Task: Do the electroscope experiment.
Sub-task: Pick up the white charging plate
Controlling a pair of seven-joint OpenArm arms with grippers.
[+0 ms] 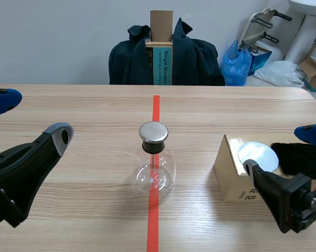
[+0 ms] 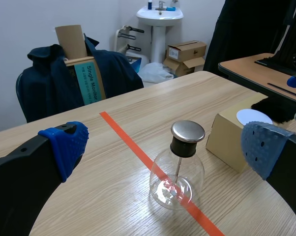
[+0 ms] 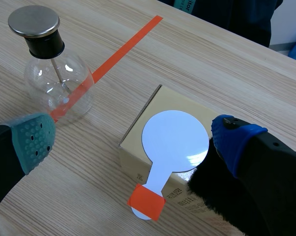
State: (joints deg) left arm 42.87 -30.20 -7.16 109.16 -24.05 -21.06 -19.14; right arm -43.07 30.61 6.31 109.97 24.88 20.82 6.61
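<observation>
The paddle's disc is wide and flat on the box, so my right gripper should next grab the paddle by its narrow orange-taped handle [image 3: 147,200].
The electroscope [image 1: 155,165], a clear glass flask with a metal cap and a thin rod inside, stands on the red tape line at the table's middle. A white disc paddle [image 3: 175,137] with an orange-taped handle lies on a cardboard box [image 3: 160,101], and black fur [image 3: 214,196] rests beside it. My right gripper [image 3: 133,140] hangs open above the box and paddle, the flask [image 3: 57,83] off to one side. My left gripper [image 2: 163,140] is open and empty, held high, with the flask [image 2: 177,172] ahead of it.
A chair draped with a dark jacket [image 1: 195,60] and holding a cardboard package [image 1: 160,50] stands behind the table's far edge. Beyond that are a blue bag [image 1: 237,65], boxes and a white sink pedestal [image 1: 307,31]. The box [image 1: 231,176] sits at the right.
</observation>
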